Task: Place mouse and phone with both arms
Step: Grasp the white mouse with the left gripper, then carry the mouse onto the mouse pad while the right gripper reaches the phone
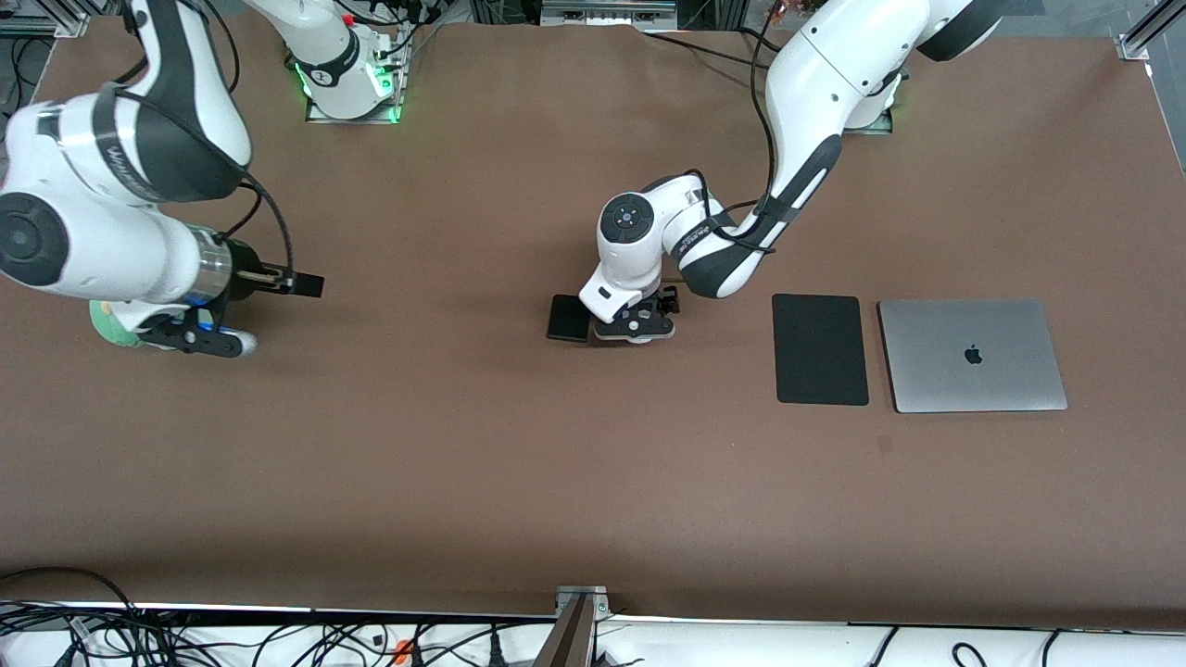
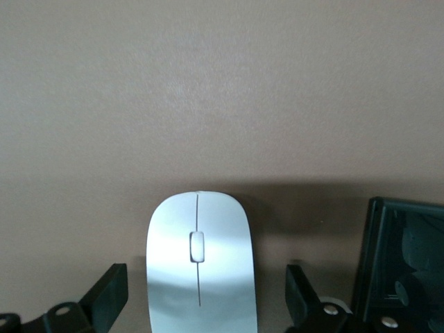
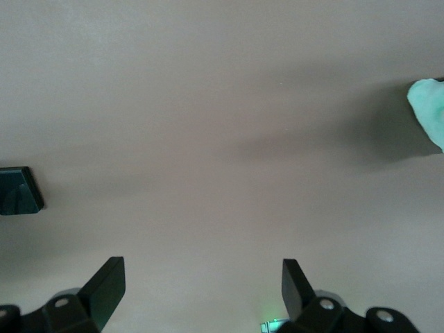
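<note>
The left gripper's fingers are low over the table on both sides of the white mouse (image 2: 200,263), so they would hold it if they closed now.
The white mouse (image 2: 200,263) lies on the brown table between the spread fingers of my left gripper (image 2: 206,277), and there is a gap on each side of it. In the front view the left gripper (image 1: 637,326) is low over the table's middle and hides the mouse. The black phone (image 1: 567,318) lies flat right beside it, toward the right arm's end; it also shows in the left wrist view (image 2: 406,260). My right gripper (image 1: 199,338) is open and empty over bare table near the right arm's end (image 3: 201,267).
A large flat black mat (image 1: 820,349) and a closed silver laptop (image 1: 973,355) lie side by side toward the left arm's end. A pale green soft object (image 1: 109,322) sits beside the right gripper and shows in the right wrist view (image 3: 429,107).
</note>
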Robot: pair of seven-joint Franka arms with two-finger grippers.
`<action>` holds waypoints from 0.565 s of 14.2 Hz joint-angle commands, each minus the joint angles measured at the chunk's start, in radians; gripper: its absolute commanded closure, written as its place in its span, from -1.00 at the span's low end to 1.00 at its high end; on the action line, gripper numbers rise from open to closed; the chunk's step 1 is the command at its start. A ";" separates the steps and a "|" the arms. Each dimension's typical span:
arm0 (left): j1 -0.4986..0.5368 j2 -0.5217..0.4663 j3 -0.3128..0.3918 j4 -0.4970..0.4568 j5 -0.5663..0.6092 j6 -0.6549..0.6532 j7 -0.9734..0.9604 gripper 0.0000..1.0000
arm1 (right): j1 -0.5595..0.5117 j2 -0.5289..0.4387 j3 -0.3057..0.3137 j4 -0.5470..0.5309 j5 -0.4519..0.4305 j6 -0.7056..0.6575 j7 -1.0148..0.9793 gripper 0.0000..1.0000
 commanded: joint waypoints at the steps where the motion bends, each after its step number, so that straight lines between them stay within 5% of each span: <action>1: -0.009 0.007 0.005 0.008 0.027 0.001 -0.027 -0.86 | 0.030 0.028 -0.009 0.012 0.015 0.029 0.022 -1.00; 2: -0.009 0.007 0.003 0.008 0.026 -0.001 -0.027 -0.22 | 0.050 0.032 -0.009 0.012 0.013 0.052 0.029 -1.00; 3: -0.009 0.007 0.003 0.007 0.026 -0.001 -0.028 0.11 | 0.068 0.032 -0.009 0.012 0.013 0.070 0.057 -1.00; 8: 0.069 -0.052 -0.011 0.011 0.015 -0.075 0.019 0.09 | 0.104 0.031 -0.009 0.010 0.020 0.095 0.121 -1.00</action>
